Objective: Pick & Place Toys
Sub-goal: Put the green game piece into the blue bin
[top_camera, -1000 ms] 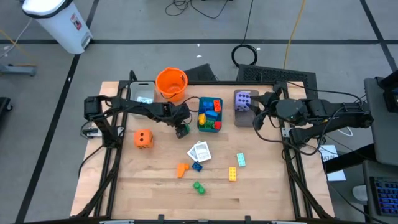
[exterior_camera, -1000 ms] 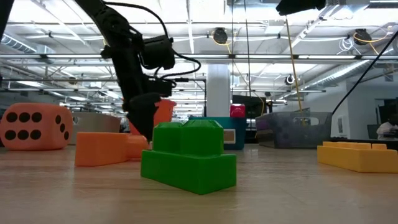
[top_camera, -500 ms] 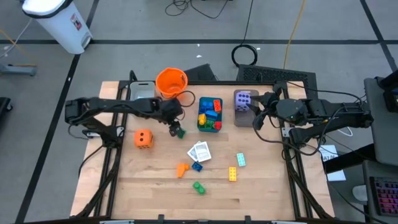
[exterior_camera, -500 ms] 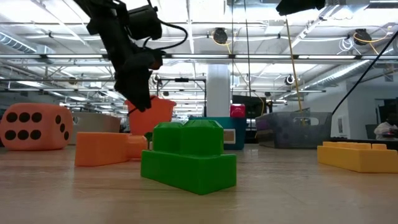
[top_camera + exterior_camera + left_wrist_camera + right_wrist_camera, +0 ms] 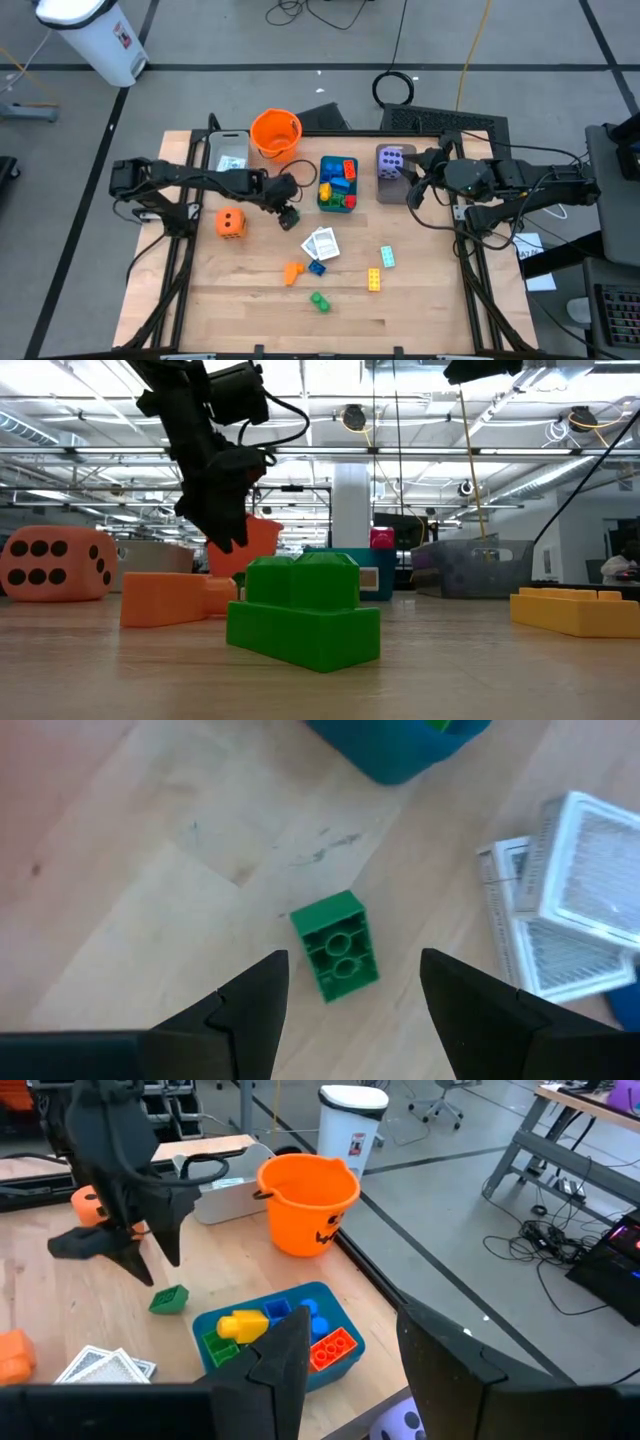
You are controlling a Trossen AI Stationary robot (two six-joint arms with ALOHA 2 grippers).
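Observation:
The left gripper will next grab the green brick by its long sides, to place the brick in the teal tray (image 5: 324,205) of bricks.
My left gripper (image 5: 286,203) hangs open above a green brick (image 5: 336,945), which lies on the table hollow side up, left of the teal tray (image 5: 324,205) of bricks. Its fingers (image 5: 258,1000) stand on either side of the brick, clear of it; the right wrist view shows the gripper (image 5: 130,1245) above the brick (image 5: 168,1300). My right gripper (image 5: 414,186) is open and empty (image 5: 350,1345) by the purple die (image 5: 391,159). The orange die (image 5: 231,222), white cards (image 5: 321,243) and several loose bricks (image 5: 319,300) lie on the table.
An orange bucket (image 5: 276,133) and a grey tray (image 5: 228,150) stand at the far left. The purple die sits in a tray (image 5: 396,192) at the far right. Orange (image 5: 292,272), blue (image 5: 317,267), yellow (image 5: 373,279) and pale green (image 5: 387,257) bricks lie toward the near edge.
My left gripper has gone up from close to the table over the green brick, then come down a little again. The green brick lies a little to the left of where it was, and nearer the front.

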